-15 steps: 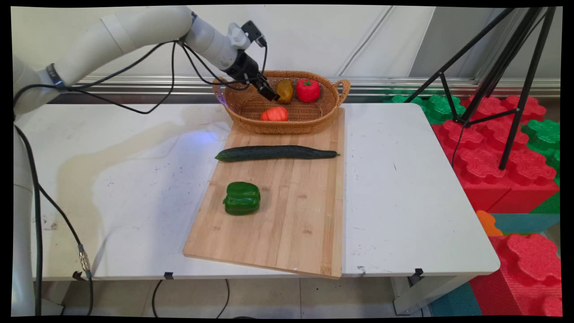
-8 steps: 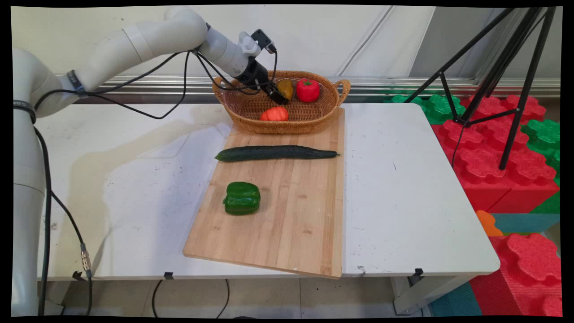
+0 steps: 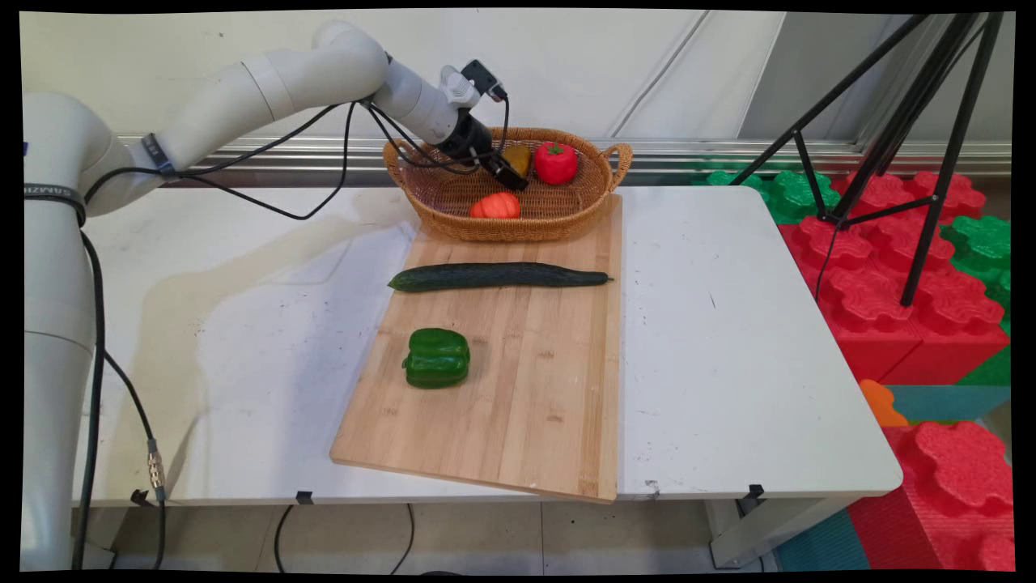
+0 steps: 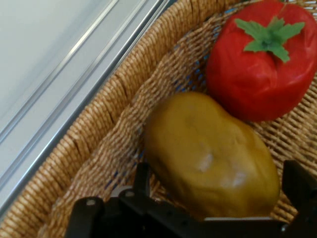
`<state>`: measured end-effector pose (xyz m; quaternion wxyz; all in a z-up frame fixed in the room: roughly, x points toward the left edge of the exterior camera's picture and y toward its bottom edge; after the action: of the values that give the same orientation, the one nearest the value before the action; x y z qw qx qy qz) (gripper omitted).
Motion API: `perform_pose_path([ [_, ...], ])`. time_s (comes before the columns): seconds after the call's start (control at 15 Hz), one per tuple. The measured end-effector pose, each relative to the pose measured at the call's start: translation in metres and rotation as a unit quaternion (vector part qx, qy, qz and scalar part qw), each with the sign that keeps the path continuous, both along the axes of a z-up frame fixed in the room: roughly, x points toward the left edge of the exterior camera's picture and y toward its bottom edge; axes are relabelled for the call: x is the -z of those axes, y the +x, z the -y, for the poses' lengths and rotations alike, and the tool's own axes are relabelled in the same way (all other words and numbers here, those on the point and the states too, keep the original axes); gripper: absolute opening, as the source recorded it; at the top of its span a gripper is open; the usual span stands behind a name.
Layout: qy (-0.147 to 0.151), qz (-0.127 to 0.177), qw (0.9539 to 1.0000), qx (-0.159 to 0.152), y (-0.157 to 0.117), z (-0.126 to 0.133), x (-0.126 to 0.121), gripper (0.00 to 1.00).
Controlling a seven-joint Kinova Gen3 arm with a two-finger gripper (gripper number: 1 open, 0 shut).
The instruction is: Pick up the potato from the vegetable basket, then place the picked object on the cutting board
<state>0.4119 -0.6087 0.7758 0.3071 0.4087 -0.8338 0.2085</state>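
Next, my gripper grabs the brownish-yellow potato across its rounded middle (image 3: 516, 159) to lift the potato out of the wicker basket.
My black gripper (image 3: 511, 174) reaches into the wicker basket (image 3: 453, 223) at the back of the table. It is open, with a brownish-yellow potato (image 4: 213, 153) between its two fingers (image 4: 142, 177). In the hand view one finger stands on each side of the potato, and I cannot tell whether they touch it. In the main view the potato (image 3: 519, 156) peeks out just behind the gripper. A red tomato (image 4: 257, 69) with a green stem lies right beside the potato, also in the basket (image 4: 99, 148).
An orange vegetable (image 3: 495, 206) lies at the basket's front. On the wooden cutting board (image 3: 526, 405) lie a long cucumber (image 3: 498, 276) and a green bell pepper (image 3: 437, 357). A black tripod (image 3: 906, 121) and foam blocks (image 3: 890, 267) stand to the table's right.
The gripper has moved to the right and down into the basket, closing in on the potato. The vegetables have not moved.
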Motion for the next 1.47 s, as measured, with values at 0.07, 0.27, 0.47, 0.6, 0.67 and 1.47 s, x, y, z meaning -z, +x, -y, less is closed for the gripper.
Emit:
perform_pose_path([
  [0.07,0.0,-0.001,1.0,-0.001,0.0,0.001,0.001,1.0],
  [0.27,-0.003,-0.003,1.0,-0.002,-0.001,0.003,0.003,0.0],
  [0.47,-0.004,-0.005,1.0,-0.004,-0.001,0.002,0.004,0.0],
  [0.6,-0.005,-0.007,0.9999,-0.006,0.0,0.0,0.004,0.0],
  [0.67,-0.007,-0.008,0.9999,-0.008,0.002,-0.001,0.002,0.0],
  [1.47,-0.034,-0.031,0.9989,-0.001,0.029,-0.043,-0.059,0.0],
])
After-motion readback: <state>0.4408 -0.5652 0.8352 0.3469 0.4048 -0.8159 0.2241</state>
